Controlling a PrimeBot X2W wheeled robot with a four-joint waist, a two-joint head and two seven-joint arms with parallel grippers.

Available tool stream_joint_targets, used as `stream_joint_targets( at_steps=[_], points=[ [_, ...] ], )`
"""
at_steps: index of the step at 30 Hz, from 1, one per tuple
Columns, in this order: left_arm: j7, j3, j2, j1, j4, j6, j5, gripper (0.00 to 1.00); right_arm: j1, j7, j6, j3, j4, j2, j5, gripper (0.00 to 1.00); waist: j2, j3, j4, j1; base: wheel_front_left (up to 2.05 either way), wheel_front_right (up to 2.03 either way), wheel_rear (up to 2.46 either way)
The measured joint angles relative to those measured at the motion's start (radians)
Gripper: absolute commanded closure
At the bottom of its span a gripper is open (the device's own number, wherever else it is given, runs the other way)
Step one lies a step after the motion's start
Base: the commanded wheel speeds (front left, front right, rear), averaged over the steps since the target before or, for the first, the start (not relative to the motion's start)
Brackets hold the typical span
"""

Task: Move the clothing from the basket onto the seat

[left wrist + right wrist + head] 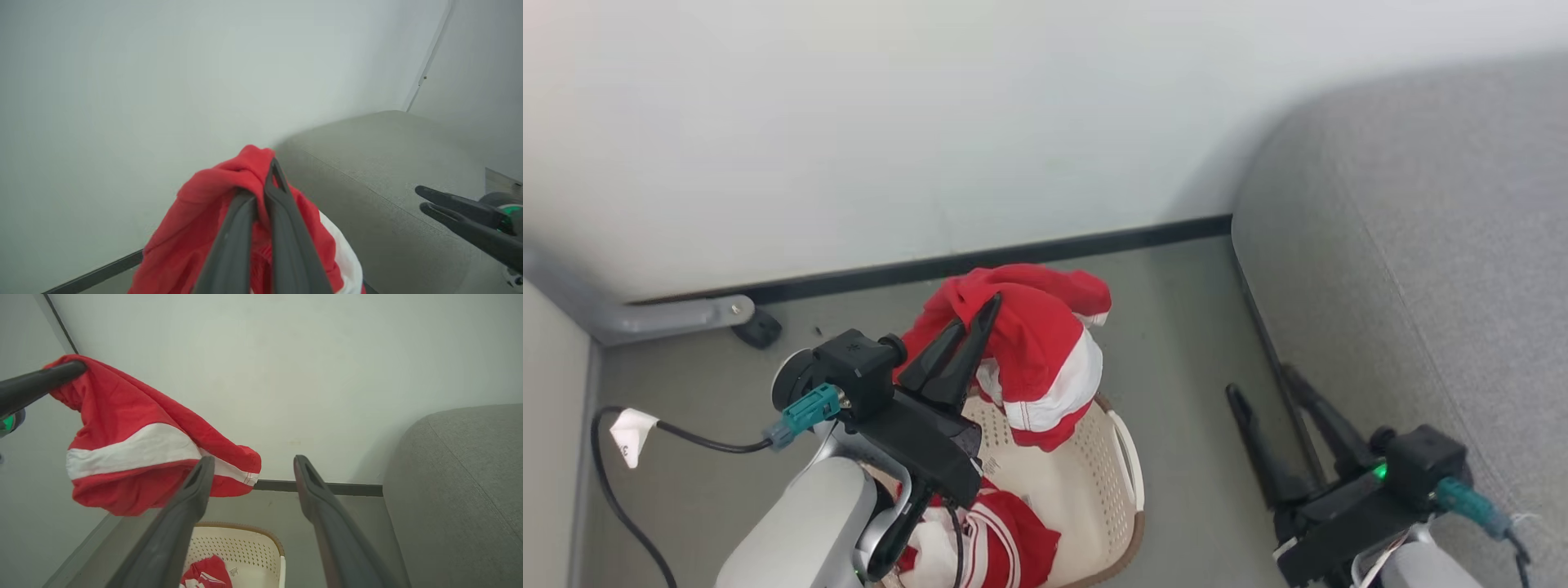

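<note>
The red garment has a red edge beside the white band. My right gripper should grab that edge next to carry the clothing over onto the grey seat [1421, 269].
My left gripper [980, 314] is shut on a red garment with a white band [1045, 359], which hangs in the air above the cream basket [1086, 482]. The same clothing [204, 220] drapes over the closed left fingers in the left wrist view and hangs at the upper left of the right wrist view as red cloth [135, 449]. More red-and-white clothing [996, 539] lies in the basket [245, 547]. My right gripper [1266, 384] stands open and empty beside the grey seat [1421, 269], to the right of the basket. The right gripper's fingers [188, 514] frame the basket below.
A white wall with a dark skirting strip [980, 261] runs behind the basket. A grey bracket [678, 314] lies on the floor at the left, and a black cable hangs from my left gripper. Grey floor [1184, 343] separates the basket from the seat.
</note>
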Motion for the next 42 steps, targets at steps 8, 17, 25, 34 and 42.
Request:
stream_joint_targets(
  at_steps=[8, 17, 25, 34, 42],
  points=[
    [0.017, -0.004, 0.000, 0.047, -0.084, 0.000, -0.014, 1.00, -0.041, 0.036, 0.001, 0.125, 0.062, -0.017, -0.095, 0.00, 0.0000, -0.094, 0.029, 0.0001, 0.00, 0.00, 0.00],
    [0.058, -0.029, -0.018, 0.077, -0.173, 0.002, -0.048, 1.00, -0.110, 0.044, 0.001, 0.240, 0.148, -0.039, -0.106, 0.00, 0.0000, -0.137, 0.069, 0.0002, 0.00, 0.00, 0.00],
    [0.104, -0.057, -0.037, 0.078, -0.236, 0.005, -0.051, 1.00, -0.201, 0.040, 0.001, 0.340, 0.197, -0.017, -0.105, 0.00, 0.0001, -0.143, 0.110, 0.0002, 0.00, 0.00, 0.00],
    [0.145, -0.077, -0.038, 0.096, -0.264, 0.016, -0.058, 1.00, -0.280, 0.027, 0.001, 0.418, 0.257, 0.026, -0.082, 0.96, 0.0002, -0.145, 0.142, 0.0002, 0.00, 0.00, 0.00],
    [0.167, -0.065, -0.021, 0.113, -0.282, 0.038, -0.066, 1.00, -0.306, 0.016, 0.001, 0.430, 0.306, 0.034, -0.025, 1.00, 0.0002, -0.144, 0.146, 0.0002, 0.00, 0.00, 0.00]
  ],
)
